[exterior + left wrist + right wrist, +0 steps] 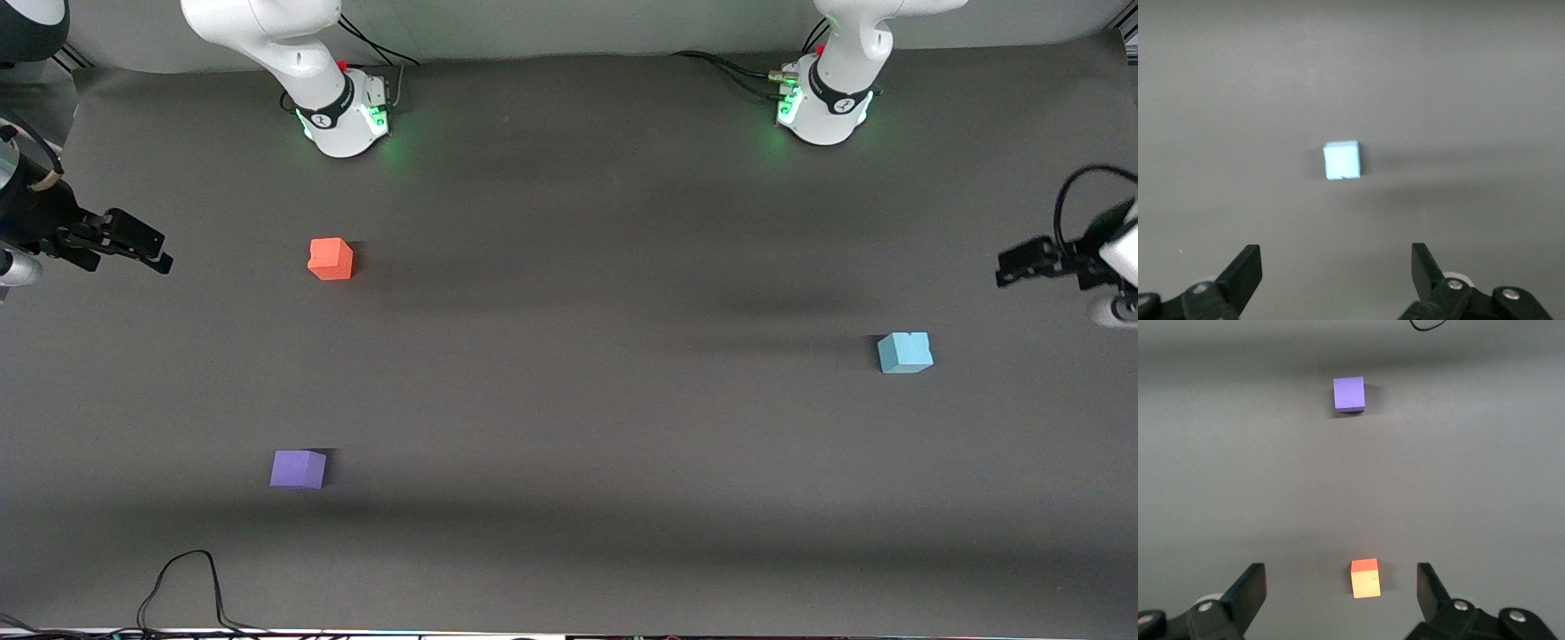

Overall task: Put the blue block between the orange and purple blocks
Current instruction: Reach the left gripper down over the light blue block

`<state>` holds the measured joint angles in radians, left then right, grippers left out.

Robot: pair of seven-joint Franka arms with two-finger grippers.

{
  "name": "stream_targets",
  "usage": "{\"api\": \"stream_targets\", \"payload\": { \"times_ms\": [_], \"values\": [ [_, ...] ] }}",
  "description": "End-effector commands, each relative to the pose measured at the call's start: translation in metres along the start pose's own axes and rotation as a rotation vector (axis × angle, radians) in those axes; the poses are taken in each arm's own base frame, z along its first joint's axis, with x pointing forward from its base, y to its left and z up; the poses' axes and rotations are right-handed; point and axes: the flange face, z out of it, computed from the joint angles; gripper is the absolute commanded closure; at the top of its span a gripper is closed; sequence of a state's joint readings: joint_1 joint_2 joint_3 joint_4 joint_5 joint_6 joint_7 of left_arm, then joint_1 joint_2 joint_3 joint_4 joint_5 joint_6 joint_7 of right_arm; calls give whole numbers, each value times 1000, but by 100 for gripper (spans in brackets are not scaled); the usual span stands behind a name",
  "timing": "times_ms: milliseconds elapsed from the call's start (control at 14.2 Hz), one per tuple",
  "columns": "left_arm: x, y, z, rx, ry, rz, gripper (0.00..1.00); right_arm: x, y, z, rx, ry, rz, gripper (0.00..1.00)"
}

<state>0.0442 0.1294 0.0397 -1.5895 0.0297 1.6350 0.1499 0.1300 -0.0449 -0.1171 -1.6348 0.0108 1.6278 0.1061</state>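
Observation:
My left gripper picks up the blue block (905,352) by its opposite sides next, to place it between the orange and purple blocks.
The light blue block (905,352) sits on the dark mat toward the left arm's end of the table. It also shows in the left wrist view (1341,160). The orange block (331,259) and the purple block (298,468) sit toward the right arm's end, the purple one nearer to the front camera, with a wide gap between them. Both show in the right wrist view, orange (1365,577) and purple (1349,393). My left gripper (1006,269) (1337,270) hovers open and empty by the mat's edge, apart from the blue block. My right gripper (158,258) hovers open and empty at its own end (1341,590).
The two arm bases (342,116) (822,107) stand along the edge of the mat farthest from the front camera. A black cable (191,578) loops onto the mat at the edge nearest the front camera, near the purple block.

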Motion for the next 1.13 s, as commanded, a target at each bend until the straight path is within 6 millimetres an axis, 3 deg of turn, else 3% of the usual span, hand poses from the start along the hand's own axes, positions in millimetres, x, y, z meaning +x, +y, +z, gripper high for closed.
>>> {"api": "stream_targets", "payload": {
  "times_ms": [0, 281, 633, 704, 915, 1055],
  "values": [
    [28, -41, 50, 7, -4, 28, 0, 1, 0, -1, -13, -4, -2, 0],
    [52, -45, 141, 1, -16, 30, 0, 1, -1, -1, -13, -3, -6, 0],
    [28, -27, 231, 0, 25, 36, 0, 1, 4, -3, -10, -2, 6, 0],
    [24, -20, 246, 0, 33, 44, 0, 2, 4, 2, -10, -9, 8, 0],
    [8, -9, 292, 7, 80, 50, 0, 25, -12, 47, -33, -75, 1, 0],
    [0, -3, 316, 9, 91, 57, 0, 26, -15, 48, -33, -72, 11, 0]
  ]
}}
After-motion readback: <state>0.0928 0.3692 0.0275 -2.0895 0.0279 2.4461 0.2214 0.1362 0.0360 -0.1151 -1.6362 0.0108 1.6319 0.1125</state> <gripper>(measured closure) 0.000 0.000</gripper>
